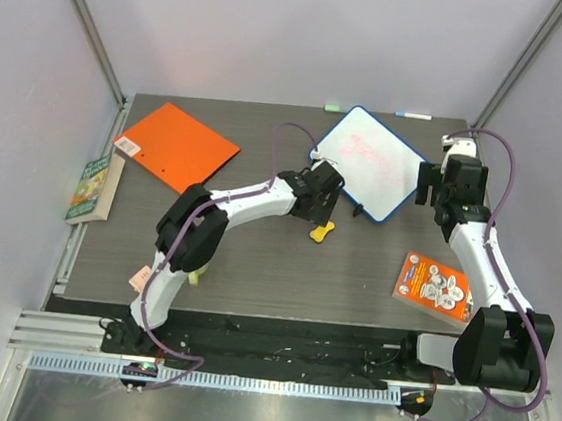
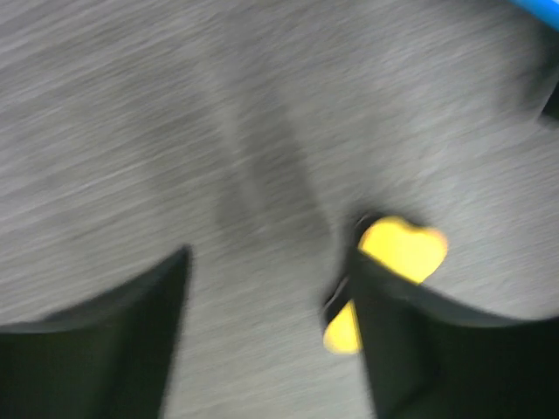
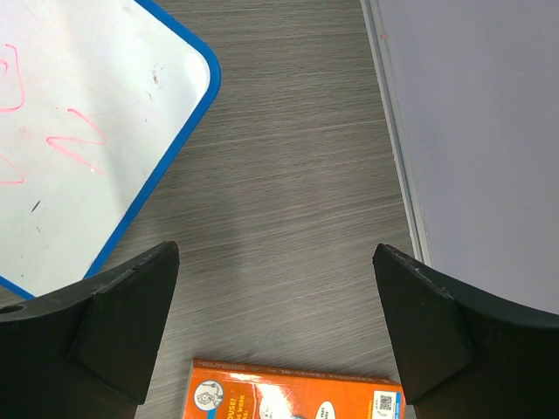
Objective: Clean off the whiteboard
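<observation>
The small yellow thing should be grabbed next by my left gripper from above, across its narrow middle (image 1: 322,232). Its dark bottom should stay free so it can erase the whiteboard (image 1: 366,162).
The whiteboard (image 1: 366,162), white with a blue rim, lies tilted at the back centre of the table. Faint red marks show on it, and its corner (image 3: 79,131) fills the upper left of the right wrist view. A small yellow thing (image 1: 321,232) lies on the table just in front of the board. My left gripper (image 1: 321,210) hovers over it. The left wrist view is blurred: my left gripper (image 2: 271,257) is open, with nothing between the jaws yet. The yellow thing (image 2: 402,249) sits beneath the right finger. My right gripper (image 1: 449,193) (image 3: 275,249) is open wide beside the board's right edge, holding nothing.
An orange folder (image 1: 177,146) lies at the back left, with a green book (image 1: 91,186) at the table's left edge. An orange book (image 1: 434,285) (image 3: 297,397) lies near the right arm. Two markers (image 1: 413,115) rest by the back wall. The right wall (image 3: 489,131) is close.
</observation>
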### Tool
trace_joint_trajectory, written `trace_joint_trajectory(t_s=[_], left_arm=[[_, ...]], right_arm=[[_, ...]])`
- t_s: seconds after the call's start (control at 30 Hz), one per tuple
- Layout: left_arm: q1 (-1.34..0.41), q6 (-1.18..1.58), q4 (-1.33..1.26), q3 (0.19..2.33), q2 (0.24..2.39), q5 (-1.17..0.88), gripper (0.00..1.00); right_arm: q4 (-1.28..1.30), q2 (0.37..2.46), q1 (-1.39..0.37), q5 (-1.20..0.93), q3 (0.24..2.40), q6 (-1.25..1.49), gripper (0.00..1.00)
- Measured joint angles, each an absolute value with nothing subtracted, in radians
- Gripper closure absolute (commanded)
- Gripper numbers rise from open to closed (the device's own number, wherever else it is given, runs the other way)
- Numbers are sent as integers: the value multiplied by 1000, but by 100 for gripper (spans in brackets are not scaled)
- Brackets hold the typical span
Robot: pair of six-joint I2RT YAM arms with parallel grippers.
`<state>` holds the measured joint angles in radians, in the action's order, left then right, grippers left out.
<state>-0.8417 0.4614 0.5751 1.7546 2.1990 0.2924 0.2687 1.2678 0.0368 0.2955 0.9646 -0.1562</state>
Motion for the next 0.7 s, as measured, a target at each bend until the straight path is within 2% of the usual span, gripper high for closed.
trace_joint_trajectory(t_s=[0.03,0.3,0.47,0.7], left_arm=[[-842,458,568,1716,2168,304,0],[-845,398,442,1436,1921,228,2],[-867,346,403,1460,1940,158,5],[-924,273,426,1632,2086,141,7]], right_arm=[[269,1267,37,296,965,-156,2],[265,1251,48,293,958,-156,2],[263,1251,50,289,953,-156,2],[263,1251,55,286,949,-157,2]])
